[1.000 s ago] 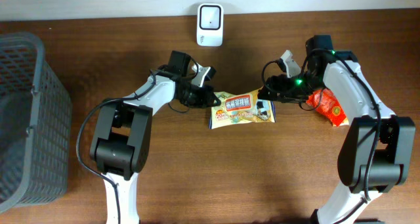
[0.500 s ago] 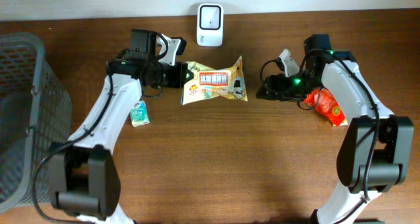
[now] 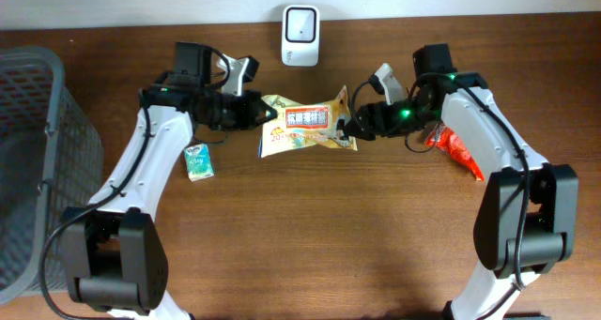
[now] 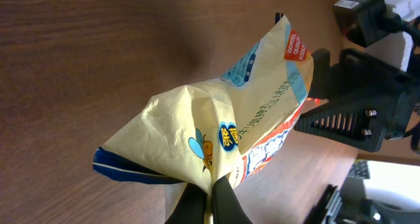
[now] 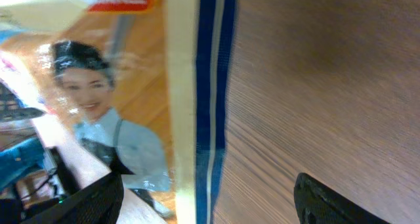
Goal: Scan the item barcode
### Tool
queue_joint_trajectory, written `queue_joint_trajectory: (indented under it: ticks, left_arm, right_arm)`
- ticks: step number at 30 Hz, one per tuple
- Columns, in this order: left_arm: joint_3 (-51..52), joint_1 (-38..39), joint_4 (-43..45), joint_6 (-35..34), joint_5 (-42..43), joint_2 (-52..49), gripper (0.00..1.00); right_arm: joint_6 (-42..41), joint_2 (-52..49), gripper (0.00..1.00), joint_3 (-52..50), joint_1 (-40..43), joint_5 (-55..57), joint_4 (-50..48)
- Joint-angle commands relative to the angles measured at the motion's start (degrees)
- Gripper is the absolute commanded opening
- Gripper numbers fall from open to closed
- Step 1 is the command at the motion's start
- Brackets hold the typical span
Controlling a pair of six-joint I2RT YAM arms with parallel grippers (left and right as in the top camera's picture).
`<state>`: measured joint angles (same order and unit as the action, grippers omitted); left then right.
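I need my right gripper to take over the bag (image 3: 305, 125) by its loose blue-striped end, opposite my left gripper, leaving the bag's sides uncovered for scanning.
The item is a yellow snack bag (image 3: 305, 125) with blue sealed ends, held off the table just below the white scanner (image 3: 300, 22). My left gripper (image 3: 266, 116) is shut on the bag's left end; in the left wrist view the black fingers (image 4: 226, 201) pinch the crumpled yellow bag (image 4: 249, 119). My right gripper (image 3: 349, 128) stands open at the bag's right end. The right wrist view shows the blue-striped seal (image 5: 210, 86) between the two spread fingertips (image 5: 88, 201), touching neither. No barcode is visible on the bag.
A small green packet (image 3: 197, 160) lies on the table under my left arm. A red packet (image 3: 457, 149) lies beneath my right arm. A grey mesh basket (image 3: 38, 170) stands at the left edge.
My right gripper has moved left, from beside the red packet to the bag's right end. The left gripper kept hold of the bag and shifted it left and up.
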<state>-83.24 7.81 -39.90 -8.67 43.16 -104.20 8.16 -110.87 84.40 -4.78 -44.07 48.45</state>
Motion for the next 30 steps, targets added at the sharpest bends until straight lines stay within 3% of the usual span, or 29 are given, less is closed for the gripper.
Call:
queue_joint_trajectory:
  ticks: [1,3,5,6,9,13,16,17,18,19,20,23,25,27,30]
  left_arm:
    - [-0.3,-1.1,0.1,-1.0,7.1,0.4,0.0]
    - [-0.3,-1.1,0.1,-1.0,7.3,0.4,0.0]
    - [-0.3,-1.1,0.1,-0.9,7.3,0.4,0.0]
    - [-0.3,-1.1,0.1,-0.9,7.3,0.4,0.0]
    - [-0.3,-1.1,0.1,-0.9,6.0,0.4,0.0]
    - [-0.3,-1.1,-0.5,-0.9,-0.1,0.1,0.0]
    - [-0.3,-0.4,-1.4,-0.7,-5.7,-0.4,0.0]
    - [-0.3,0.0,-1.6,-0.7,-8.3,-0.5,0.17]
    - [-0.3,0.4,-1.5,-0.7,-11.2,-0.5,0.4]
    - [-0.3,1.0,-1.1,-0.7,-13.8,-0.5,0.63]
    - [-0.3,1.2,-0.9,-0.7,-15.0,-0.5,0.68]
    - [-0.3,1.2,0.0,-0.7,-15.2,-0.5,0.71]
    - [-0.3,1.2,1.0,-0.7,-15.2,-0.7,0.71]
    - [-0.3,1.2,1.8,-0.7,-15.2,-1.1,0.71]
    - [-0.3,0.9,2.8,-0.7,-15.8,-2.1,0.72]
  right_arm:
    - [1.7,-1.1,0.82,-0.6,-1.8,-8.4,-2.8]
    - [1.7,-1.9,0.82,-0.6,-2.8,-9.0,-4.0]
    - [1.7,-2.8,0.75,-0.6,-3.3,-11.5,-5.0]
    - [1.7,-3.0,0.67,-0.6,-3.5,-13.2,-5.9]
    - [1.4,-3.0,0.19,-0.5,-3.5,-14.7,-7.5]
    - [0.1,-2.0,0.11,-0.5,-3.4,-13.9,-7.5]
    - [-2.8,1.2,0.06,-0.5,-3.5,-6.0,-6.8]
    - [-3.7,3.0,0.04,-0.5,-3.6,-1.9,-6.1]
    - [-4.6,4.7,0.04,-0.5,-3.6,2.6,-5.3]
    - [-6.9,7.9,0.04,-0.5,-4.4,14.1,-3.7]
    - [-9.2,10.9,0.04,-0.5,-6.5,30.0,-1.9]
    - [-12.0,13.4,0.04,-0.5,-11.1,50.9,0.4]
    - [-16.9,13.7,0.04,-0.5,-17.5,75.0,3.8]
    - [-20.1,12.6,0.04,-0.5,-22.5,90.1,6.8]
    - [-20.9,8.6,0.05,-0.5,-28.7,102.6,11.3]
